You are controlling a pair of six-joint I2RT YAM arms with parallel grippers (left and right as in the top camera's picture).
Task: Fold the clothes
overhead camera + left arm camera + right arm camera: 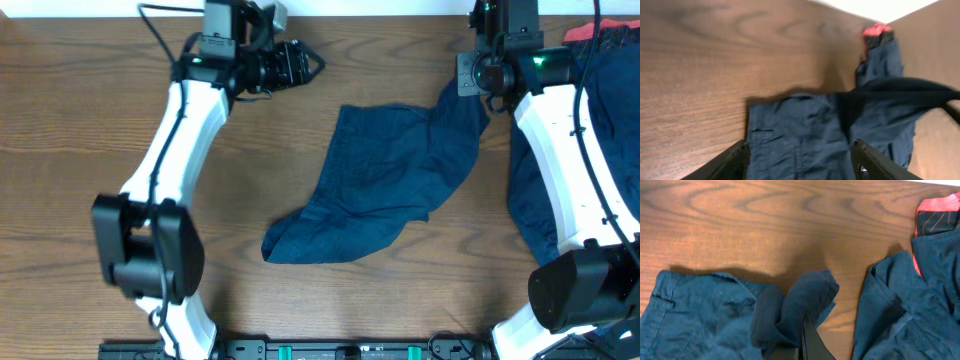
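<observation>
The shorts (pixel 385 185) need to be spread for folding, so I should next grab the free back waistband corner (pixel 346 110) with my left gripper, opposite my right gripper's hold.
Navy-blue shorts (pixel 385 185) lie spread and wrinkled on the wooden table (pixel 80 120). One end is drawn up toward the back right. My right gripper (pixel 473 80) is shut on that raised end, and the right wrist view shows the fabric bunched (pixel 792 305) around its fingers (pixel 807 340). My left gripper (pixel 312 65) is open and empty. It hovers at the back, left of the shorts and apart from them. In the left wrist view its two fingers (pixel 800 167) frame the shorts (pixel 800 135) lying beyond them.
A second pile of navy clothes (pixel 610 130) with a red-trimmed piece (pixel 590 32) lies at the right edge under the right arm, and it also shows in the right wrist view (pixel 905 305). Bare wood runs along the left and front of the table.
</observation>
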